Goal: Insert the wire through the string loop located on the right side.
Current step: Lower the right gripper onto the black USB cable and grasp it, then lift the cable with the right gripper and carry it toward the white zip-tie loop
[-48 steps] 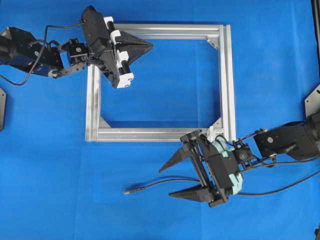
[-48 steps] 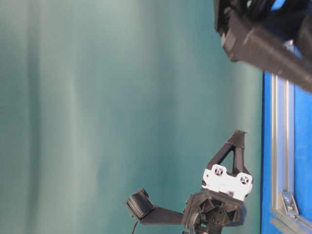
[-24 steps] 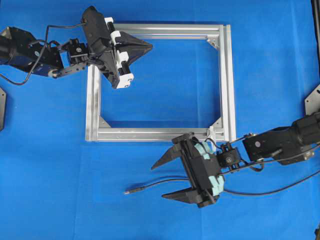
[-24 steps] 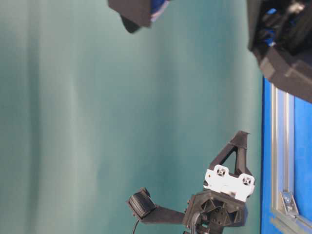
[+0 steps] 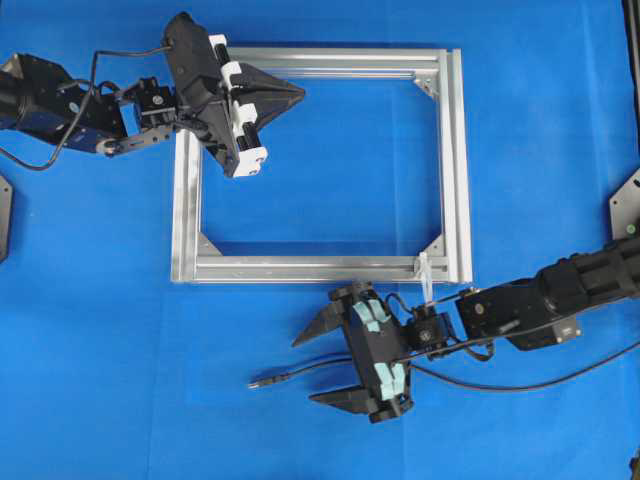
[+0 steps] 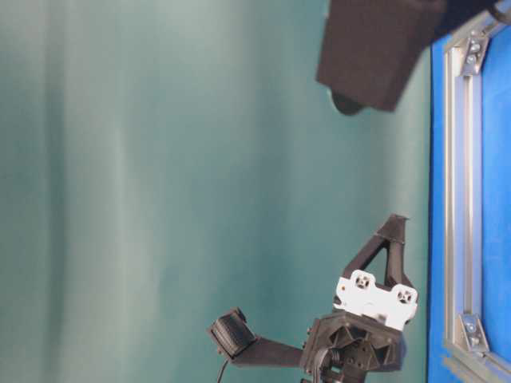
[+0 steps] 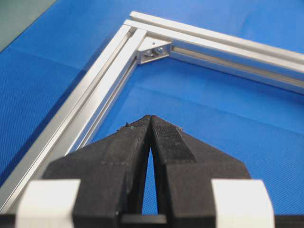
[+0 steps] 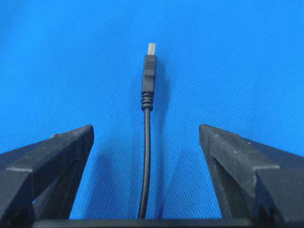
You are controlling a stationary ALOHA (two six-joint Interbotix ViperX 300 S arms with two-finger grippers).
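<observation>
My right gripper has its fingers on either side of the wire's thin part behind the plug point(image 5: 320, 364) point(image 8: 147, 135), down at the blue mat. It should close. Closing now would hold the wire.
The wire point(image 5: 300, 372) is a thin black cable on the blue mat, its plug point(image 5: 262, 381) with a pale tip pointing left. In the right wrist view the wire point(image 8: 146, 142) runs straight between the spread fingers. My right gripper point(image 5: 308, 370) is open and straddles the wire without touching it. The string loop point(image 5: 424, 270) is a small white loop at the aluminium frame's point(image 5: 455, 160) lower right corner, just above the right arm. My left gripper point(image 5: 298, 92) is shut on nothing, hovering over the frame's upper left part; its tips point(image 7: 151, 118) meet.
The square aluminium frame point(image 7: 95, 90) lies on the mat with silver corner brackets point(image 7: 154, 47). Thicker black robot cables point(image 5: 540, 380) trail right of the right arm. In the table-level view the left arm point(image 6: 363, 319) and a dark block point(image 6: 375, 48) of the right arm show.
My right gripper has moved left and down along the wire, away from the frame corner, uncovering the string loop. The left arm has stayed still.
</observation>
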